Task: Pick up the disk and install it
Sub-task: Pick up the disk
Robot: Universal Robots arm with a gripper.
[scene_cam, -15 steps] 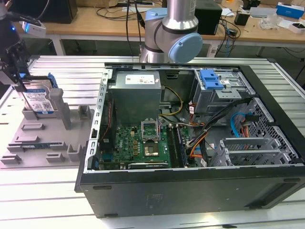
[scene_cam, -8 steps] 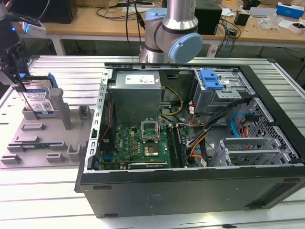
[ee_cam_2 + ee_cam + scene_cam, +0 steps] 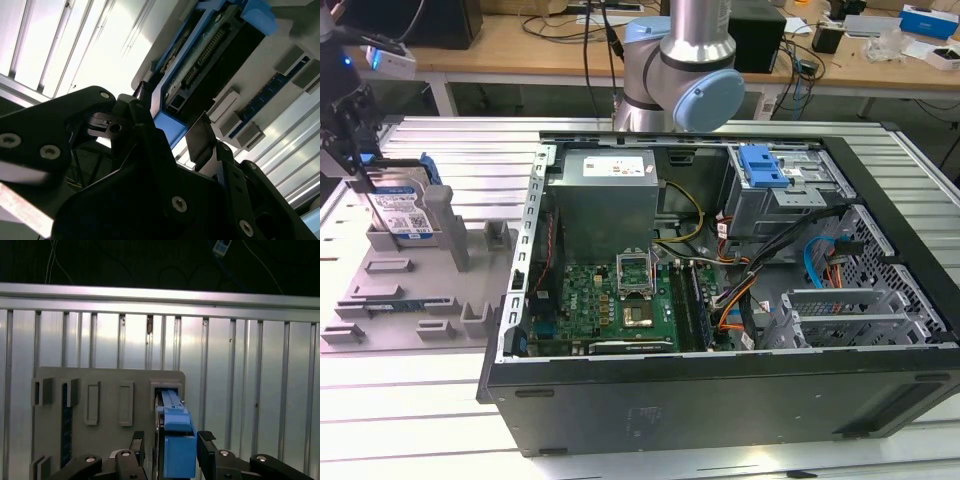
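Observation:
My gripper should close on the disk's blue bracket now. Its black fingers are on both sides of the bracket, ready to close.
The disk (image 3: 402,212) stands on edge in a slot of the grey holder plate (image 3: 410,295) at the exterior view's left. It is silver with a white-and-blue label and a blue bracket. My gripper (image 3: 356,168) hangs right over its top edge. In the first wrist view my gripper (image 3: 171,439) straddles the disk's blue bracket (image 3: 178,450), one black finger (image 3: 206,441) on each side. In the second wrist view the gripper (image 3: 172,126) stands open around the disk (image 3: 210,55), with a small gap showing at one finger (image 3: 201,137).
An open computer case (image 3: 910,375) lies at the exterior view's right, with a grey power supply box (image 3: 605,190), a motherboard (image 3: 620,300) and a drive cage with a blue latch (image 3: 763,165). The ribbed metal table (image 3: 420,410) runs under everything. A cluttered bench stands behind.

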